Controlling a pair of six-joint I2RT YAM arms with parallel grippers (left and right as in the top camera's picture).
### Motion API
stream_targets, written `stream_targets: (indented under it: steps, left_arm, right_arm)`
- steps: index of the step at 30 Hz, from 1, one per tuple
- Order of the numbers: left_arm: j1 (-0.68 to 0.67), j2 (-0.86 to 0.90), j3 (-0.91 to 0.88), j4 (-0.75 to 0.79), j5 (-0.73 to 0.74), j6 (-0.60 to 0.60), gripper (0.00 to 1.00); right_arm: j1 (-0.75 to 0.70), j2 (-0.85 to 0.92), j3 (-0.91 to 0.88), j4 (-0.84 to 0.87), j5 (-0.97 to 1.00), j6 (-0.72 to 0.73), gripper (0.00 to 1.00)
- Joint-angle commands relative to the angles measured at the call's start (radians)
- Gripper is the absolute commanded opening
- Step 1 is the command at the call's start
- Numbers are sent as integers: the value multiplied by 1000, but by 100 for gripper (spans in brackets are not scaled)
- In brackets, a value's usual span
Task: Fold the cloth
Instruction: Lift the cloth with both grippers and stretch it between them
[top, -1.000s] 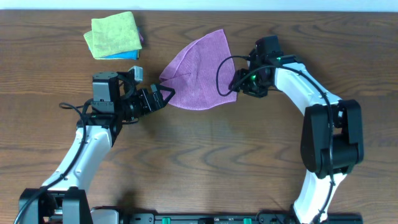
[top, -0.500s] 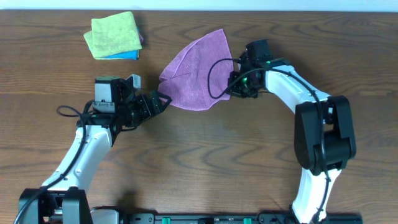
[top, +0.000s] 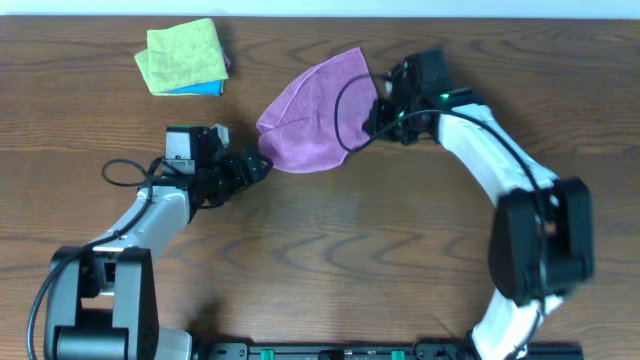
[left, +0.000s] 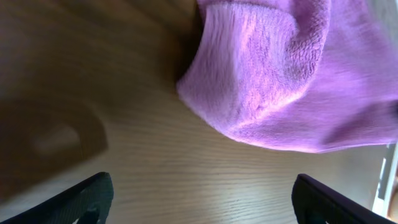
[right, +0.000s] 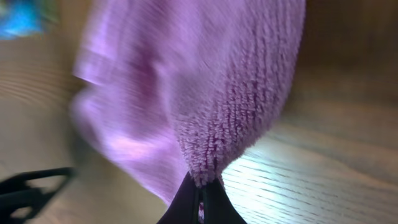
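Note:
My left gripper will stretch and fold the cloth next, so it should grab the purple cloth (top: 312, 112) at its loose corner (top: 268, 152), opposite where my right gripper is pinching it.
The purple cloth (top: 312, 112) lies rumpled on the wooden table at centre back. My right gripper (top: 376, 116) is at its right edge, shut on a pinch of terry. In the right wrist view the cloth (right: 230, 93) hangs up from the closed right gripper (right: 200, 186), its edge lifted off the wood. My left gripper (top: 260, 166) stands open just off the cloth's lower left corner. In the left wrist view the cloth (left: 286, 81) bulges ahead of the left gripper (left: 202, 190), with only bare wood between the wide-spread fingers (left: 93, 193).
A yellow-green folded cloth (top: 182, 55) rests on a blue one (top: 207, 89) at the back left. A black cable (top: 343, 105) from the right arm loops over the purple cloth. The table's far edge runs along the top.
The right gripper closed on the cloth's right edge and drew it up and inward, so the cloth looks narrower. The left gripper moved down toward the table, just off the lower left corner.

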Motion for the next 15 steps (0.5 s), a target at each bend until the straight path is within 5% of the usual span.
stream_targets:
  steps: [1,15]
  left_arm:
    - [-23,11,20,27,39,3,96]
    - [-215,121,20,240,-4,-113,98]
  right_arm:
    - [6,-105,19,37,-14,1,1]
    - [6,-163,53,92,2,1,2]
